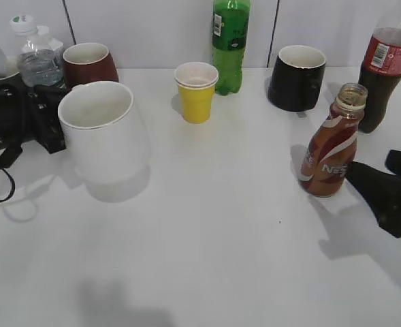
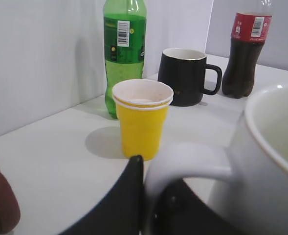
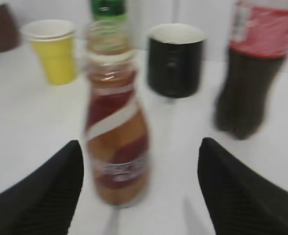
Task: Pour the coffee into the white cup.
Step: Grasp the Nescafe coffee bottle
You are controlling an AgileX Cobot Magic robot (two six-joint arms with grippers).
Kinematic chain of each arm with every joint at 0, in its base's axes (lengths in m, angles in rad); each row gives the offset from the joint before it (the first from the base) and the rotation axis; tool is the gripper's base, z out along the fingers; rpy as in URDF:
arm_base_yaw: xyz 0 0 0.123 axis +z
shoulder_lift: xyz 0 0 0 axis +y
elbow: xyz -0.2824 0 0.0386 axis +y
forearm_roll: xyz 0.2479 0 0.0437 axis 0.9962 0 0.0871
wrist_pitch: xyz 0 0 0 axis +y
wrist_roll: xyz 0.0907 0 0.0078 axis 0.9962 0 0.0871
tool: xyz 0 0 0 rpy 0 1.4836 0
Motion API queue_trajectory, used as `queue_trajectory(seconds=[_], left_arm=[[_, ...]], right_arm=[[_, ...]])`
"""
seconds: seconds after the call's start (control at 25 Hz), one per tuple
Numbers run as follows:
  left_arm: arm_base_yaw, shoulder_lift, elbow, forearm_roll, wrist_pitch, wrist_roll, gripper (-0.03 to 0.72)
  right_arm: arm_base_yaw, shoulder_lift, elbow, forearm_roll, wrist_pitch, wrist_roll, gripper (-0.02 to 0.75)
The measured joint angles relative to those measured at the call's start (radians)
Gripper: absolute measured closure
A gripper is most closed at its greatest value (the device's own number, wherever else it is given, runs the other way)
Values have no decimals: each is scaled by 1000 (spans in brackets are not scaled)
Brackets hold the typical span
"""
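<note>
The coffee bottle stands full with its opening uncapped, so I should grab it next by its wide lower body [image 1: 326,167] with my right gripper to keep it upright.
The white cup [image 1: 105,133] is large and empty, at the left. My left gripper [image 1: 50,126] is shut on its handle [image 2: 188,161]; the cup looks slightly tilted, with its shadow under it. Its wall fills the right of the left wrist view [image 2: 273,161], above the jaws [image 2: 153,196]. The brown coffee bottle [image 1: 331,146] stands upright with no cap at the right. My right gripper [image 1: 384,191] is open just right of it. In the blurred right wrist view the bottle [image 3: 115,127] stands ahead of the open fingers [image 3: 139,186], nearer the left one, untouched.
A yellow paper cup [image 1: 196,92], a green bottle [image 1: 229,44] and a black mug [image 1: 297,77] stand along the back. A cola bottle [image 1: 384,68] is right behind the coffee bottle. A dark red mug [image 1: 90,63] and a water bottle [image 1: 35,58] are at back left.
</note>
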State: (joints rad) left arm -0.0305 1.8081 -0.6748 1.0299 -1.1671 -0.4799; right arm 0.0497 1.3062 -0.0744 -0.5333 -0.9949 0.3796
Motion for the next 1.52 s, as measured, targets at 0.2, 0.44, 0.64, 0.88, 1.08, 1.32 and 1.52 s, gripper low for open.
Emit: queue_trajectory(seconds=[0.2, 0.44, 0.64, 0.88, 1.08, 1.32, 1.52], left_arm=[[0, 0, 0, 0, 0, 0, 648], [0, 0, 0, 0, 0, 0, 648], [0, 0, 0, 0, 0, 0, 648], [0, 0, 0, 0, 0, 0, 648], [0, 0, 0, 0, 0, 0, 648], [0, 0, 0, 0, 0, 0, 648], [0, 0, 0, 0, 0, 0, 648]], right_arm=[[0, 196, 1, 19, -143, 19, 168], [0, 361, 1, 50, -199, -84, 81], [0, 465, -32, 72, -210, -135, 65], [0, 522, -107, 60, -212, -169, 64], [0, 527, -179, 13, -213, -172, 65], [0, 527, -265, -64, -214, -161, 84], [0, 527, -293, -92, -215, -156, 162]])
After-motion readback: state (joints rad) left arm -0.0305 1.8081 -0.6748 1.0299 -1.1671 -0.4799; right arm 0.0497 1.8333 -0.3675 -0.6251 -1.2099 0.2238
